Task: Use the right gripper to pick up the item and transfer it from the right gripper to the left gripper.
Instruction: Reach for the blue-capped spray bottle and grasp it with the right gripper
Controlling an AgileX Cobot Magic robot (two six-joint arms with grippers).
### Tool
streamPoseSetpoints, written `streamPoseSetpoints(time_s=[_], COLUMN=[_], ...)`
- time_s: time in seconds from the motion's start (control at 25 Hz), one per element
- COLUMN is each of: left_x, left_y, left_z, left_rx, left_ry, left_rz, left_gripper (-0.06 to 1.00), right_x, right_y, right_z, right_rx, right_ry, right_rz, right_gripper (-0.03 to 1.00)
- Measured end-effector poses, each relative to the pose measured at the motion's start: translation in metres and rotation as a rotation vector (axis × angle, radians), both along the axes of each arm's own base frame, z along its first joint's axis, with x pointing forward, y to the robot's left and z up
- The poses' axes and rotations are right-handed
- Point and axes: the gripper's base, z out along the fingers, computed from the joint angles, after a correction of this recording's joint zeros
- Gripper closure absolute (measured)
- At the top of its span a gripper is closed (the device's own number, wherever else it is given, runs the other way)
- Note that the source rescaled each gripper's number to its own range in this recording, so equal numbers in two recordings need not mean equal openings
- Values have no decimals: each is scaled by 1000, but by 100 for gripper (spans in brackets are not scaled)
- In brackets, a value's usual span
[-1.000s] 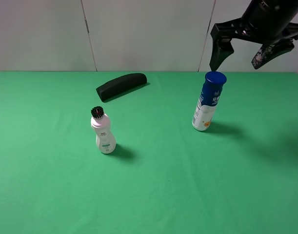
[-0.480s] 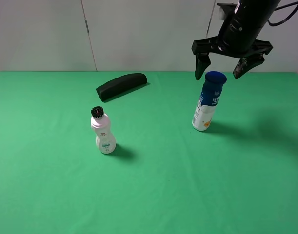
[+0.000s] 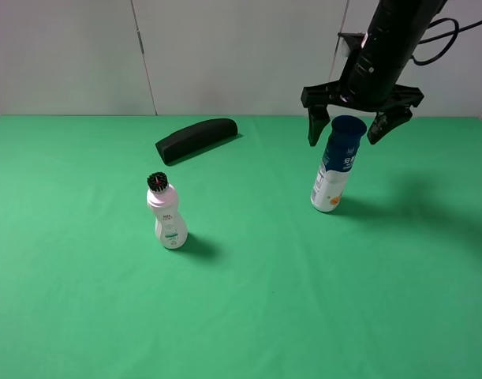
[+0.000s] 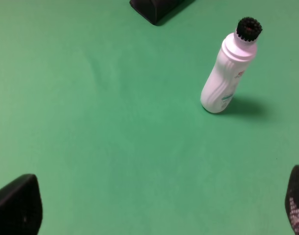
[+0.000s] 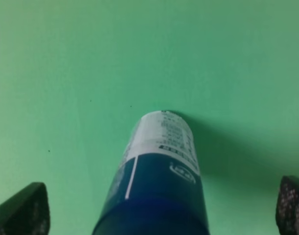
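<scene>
The robot's right gripper should next grab the can by its blue end with the cap (image 3: 343, 144), so that the can's white end (image 3: 329, 191) stays free for the left gripper.
A blue and white can (image 3: 338, 163) with a blue cap stands upright on the green table, right of the middle. My right gripper (image 3: 348, 130) is open, with one finger on each side of the can's cap and apart from it. The right wrist view looks down the can (image 5: 159, 171) between the two fingertips (image 5: 22, 208). My left gripper (image 4: 154, 208) is open and empty above the table; it is out of the exterior view.
A white bottle with a black brush top (image 3: 166, 212) stands left of the middle and shows in the left wrist view (image 4: 227, 71). A black curved case (image 3: 196, 138) lies at the back. The green table cloth (image 3: 248, 316) ends at a white wall.
My right gripper has come down and to the left, from above and right of the can to straddling its cap. The can has not moved.
</scene>
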Motion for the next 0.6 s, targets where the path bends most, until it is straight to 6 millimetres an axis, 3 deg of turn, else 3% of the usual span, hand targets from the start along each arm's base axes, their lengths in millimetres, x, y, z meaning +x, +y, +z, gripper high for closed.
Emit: streamPoseSetpoints(time_s=[0.16,0.4,0.6], left_x=[0,0,0], left_y=[0,0,0], left_z=[0,0,0], left_rx=[0,0,0], left_ry=[0,0,0], left_rz=[0,0,0], left_gripper=[-6,-6,-6], right_x=[0,-5,-6], right_y=[0,-3,-3], right_z=[-1,-23,-29], right_rx=[1,-8,-3], right_ry=[-3,7,0], right_rz=[-15,-29,-35], right_gripper=[-3,-3,-3])
